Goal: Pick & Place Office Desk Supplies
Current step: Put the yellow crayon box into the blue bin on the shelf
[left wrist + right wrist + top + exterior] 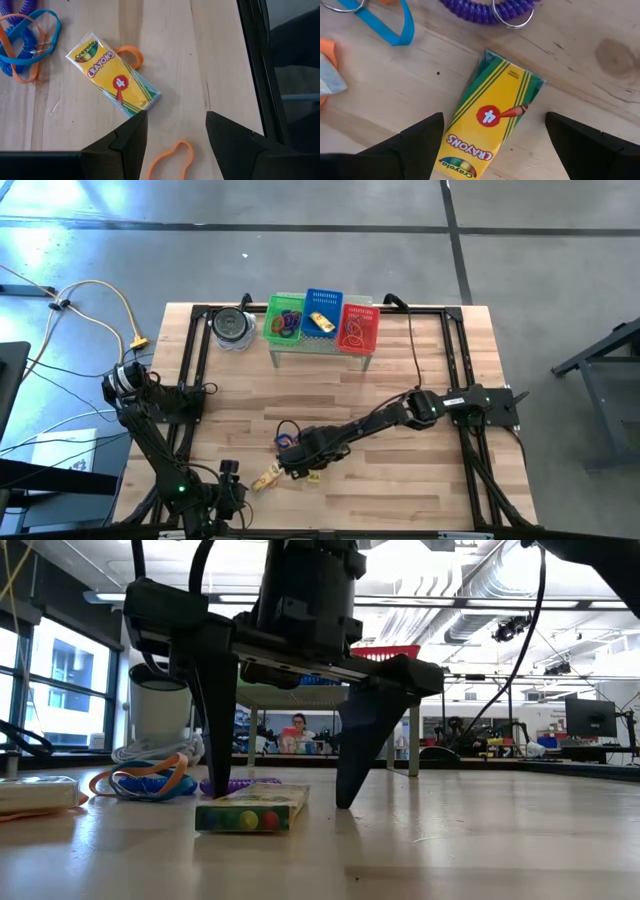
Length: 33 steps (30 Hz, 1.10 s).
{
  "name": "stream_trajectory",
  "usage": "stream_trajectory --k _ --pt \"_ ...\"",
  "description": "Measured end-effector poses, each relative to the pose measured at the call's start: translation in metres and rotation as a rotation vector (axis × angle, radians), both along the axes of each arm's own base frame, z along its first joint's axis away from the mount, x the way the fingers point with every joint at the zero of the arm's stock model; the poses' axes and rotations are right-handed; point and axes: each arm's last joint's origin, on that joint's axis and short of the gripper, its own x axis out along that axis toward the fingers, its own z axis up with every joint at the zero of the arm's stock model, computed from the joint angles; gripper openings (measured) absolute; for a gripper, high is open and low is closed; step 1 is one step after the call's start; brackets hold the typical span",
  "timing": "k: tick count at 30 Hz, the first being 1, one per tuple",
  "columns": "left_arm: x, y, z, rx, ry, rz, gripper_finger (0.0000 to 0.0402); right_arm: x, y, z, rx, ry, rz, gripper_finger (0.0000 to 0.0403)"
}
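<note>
Next, my right gripper grabs the yellow crayon box by its middle (485, 125), to put the box in a basket with the desk supplies.
A yellow Crayola crayon box (496, 95) lies flat on the wooden table. My right gripper (278, 798) points straight down over it, open, one finger on each side of the box (250, 810), not touching it. Just beyond lie a purple coil loop (480, 11) and blue and orange band loops (148, 782). A second crayon box (112, 75) rests on an orange band (131, 54), in front of my left gripper (175, 132), which hovers open near the table's front left (232, 485). Another orange band (170, 159) lies beneath its fingers.
At the far side a small stand carries green (285, 320), blue (322, 310) and red (358, 328) mesh baskets holding some items. A round grey tin (232, 327) sits left of them. A black frame (455, 340) runs around the table's edges.
</note>
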Motion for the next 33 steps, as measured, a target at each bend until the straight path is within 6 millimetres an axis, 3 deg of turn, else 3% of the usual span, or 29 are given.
stream_trajectory --k 10,15,26,29,33 --pt "0.0000 0.0000 0.0000 -0.011 0.002 0.014 0.0193 -0.0048 -0.0017 -0.0011 -0.028 0.049 0.003 0.0328" --pt "0.0000 0.0000 0.0000 -0.016 0.003 0.021 0.0193 -0.0058 -0.0016 -0.0019 -0.034 0.058 0.006 0.0284" --pt "0.0000 0.0000 0.0000 -0.015 0.003 0.021 0.0193 -0.0061 -0.0016 -0.0027 -0.042 0.060 0.020 0.0149" --pt "0.0000 0.0001 0.0001 -0.010 0.002 0.014 0.0193 -0.0060 -0.0014 -0.0027 -0.045 0.056 0.044 0.0132" --pt "0.0000 0.0000 0.0001 -0.007 0.002 0.008 0.0193 -0.0077 0.0033 -0.0016 -0.062 0.047 0.070 0.0140"
